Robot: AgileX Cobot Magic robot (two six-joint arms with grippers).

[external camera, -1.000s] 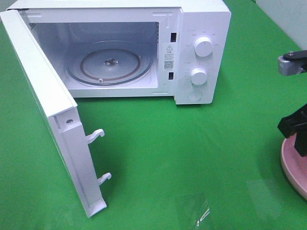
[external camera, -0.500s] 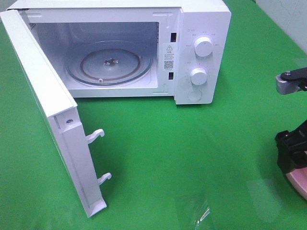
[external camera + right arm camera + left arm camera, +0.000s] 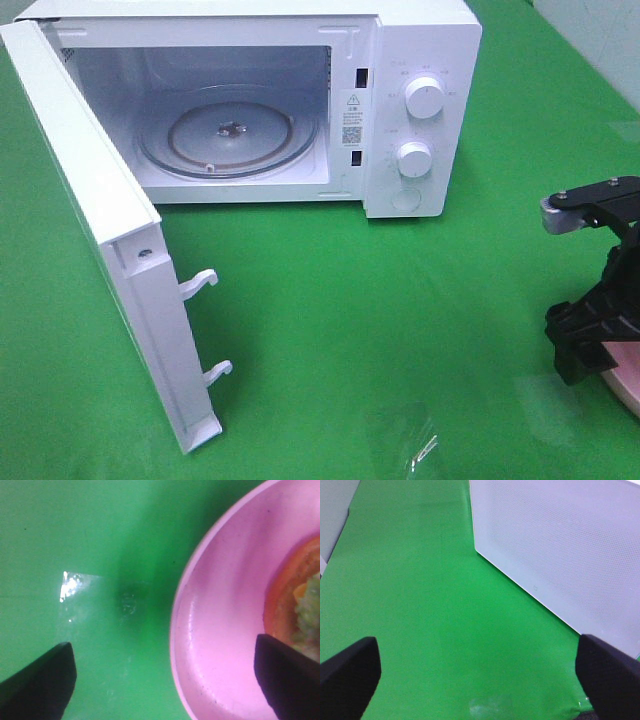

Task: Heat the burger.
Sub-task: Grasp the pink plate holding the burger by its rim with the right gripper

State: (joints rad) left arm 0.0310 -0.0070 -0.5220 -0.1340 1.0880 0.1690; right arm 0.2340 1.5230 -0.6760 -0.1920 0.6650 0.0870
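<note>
My right gripper will next grab the pink plate by its rim (image 3: 613, 386) to carry the burger. The burger needs to go into the microwave to be heated.
Only an edge of the burger (image 3: 295, 605) shows in the right wrist view: an orange-red layer with green lettuce, sitting on the pink plate (image 3: 225, 630). My right gripper (image 3: 162, 647) hangs open over the plate's rim, one finger over the green cloth and the other by the burger. From the high camera the right gripper (image 3: 585, 335) stands at the far right, covering most of the pink plate (image 3: 628, 378), and the burger is hidden. My left gripper (image 3: 477, 652) is open over bare cloth beside the microwave door (image 3: 560, 555).
The white microwave (image 3: 420, 110) stands at the back with its door (image 3: 110, 250) swung wide open to the left. Its glass turntable (image 3: 230, 135) holds nothing. A clear scrap of film (image 3: 420, 450) lies on the green cloth near the front edge.
My right arm has moved left and lower, further into the high view, and now covers more of the pink plate. The microwave and its door have not moved.
</note>
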